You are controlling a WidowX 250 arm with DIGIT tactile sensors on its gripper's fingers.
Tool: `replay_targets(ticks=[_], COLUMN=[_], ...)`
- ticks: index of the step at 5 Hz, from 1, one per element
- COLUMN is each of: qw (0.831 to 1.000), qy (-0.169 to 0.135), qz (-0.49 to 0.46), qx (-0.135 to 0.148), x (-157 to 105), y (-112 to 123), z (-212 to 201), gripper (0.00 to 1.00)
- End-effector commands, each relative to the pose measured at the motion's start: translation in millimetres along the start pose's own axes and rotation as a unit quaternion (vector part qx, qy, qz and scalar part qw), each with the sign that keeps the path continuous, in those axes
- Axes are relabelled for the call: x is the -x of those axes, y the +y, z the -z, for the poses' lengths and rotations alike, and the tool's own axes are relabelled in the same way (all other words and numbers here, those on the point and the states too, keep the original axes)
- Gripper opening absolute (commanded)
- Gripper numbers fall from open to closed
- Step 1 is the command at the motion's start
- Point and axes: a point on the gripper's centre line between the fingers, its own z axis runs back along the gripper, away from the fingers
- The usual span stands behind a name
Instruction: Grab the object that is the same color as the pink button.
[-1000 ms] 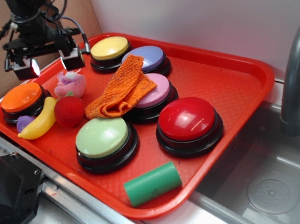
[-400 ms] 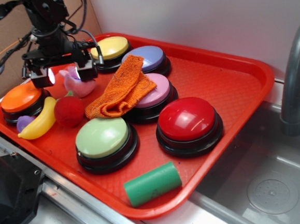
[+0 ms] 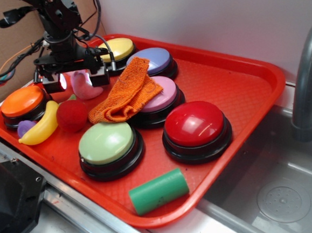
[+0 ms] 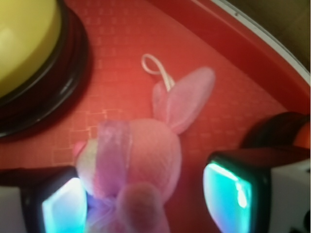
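I should close my gripper on the toy now. My lowered fingers are beside the body of the pink plush toy (image 4: 141, 167) above the red tray (image 4: 194, 170), so they would hold the toy if I closed now.
The object, a small pink plush toy (image 3: 85, 85) with long ears and a white loop, lies on the red tray (image 3: 234, 83) at the back left. My gripper (image 3: 76, 79) is lowered over it and stands open. In the wrist view the plush toy (image 4: 141, 155) sits between the fingers of the gripper (image 4: 146, 199). It lies close against the left pad (image 4: 63, 206), with a gap to the right pad (image 4: 231, 191). The pink button (image 3: 164, 96) sits mid-tray, half covered by an orange knitted cloth (image 3: 124, 94).
Around the toy stand a yellow button (image 3: 115, 49), an orange button (image 3: 22, 101), a red fuzzy ball (image 3: 71, 115) and a yellow banana (image 3: 42, 125). Bluish-purple (image 3: 152, 59), red (image 3: 194, 124) and green (image 3: 107, 143) buttons and a green cylinder (image 3: 159, 190) fill the tray. A sink (image 3: 281, 193) is at the right.
My gripper has moved right and down from the tray's back-left edge until its fingers straddle the pink plush toy. The toy has shifted slightly to the right.
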Motion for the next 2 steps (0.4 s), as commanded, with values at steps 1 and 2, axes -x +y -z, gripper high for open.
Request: replay_targets(ticks=[1,2], qw=[0.999,0.998], qy=[-0.01,-0.016], qz=[0.012,0.016], qx=[0.046,0.052], x=[-7.0,-7.6], y=[0.7,5.6], z=[-1.3,-9.1], gripper=[0.0,0.0])
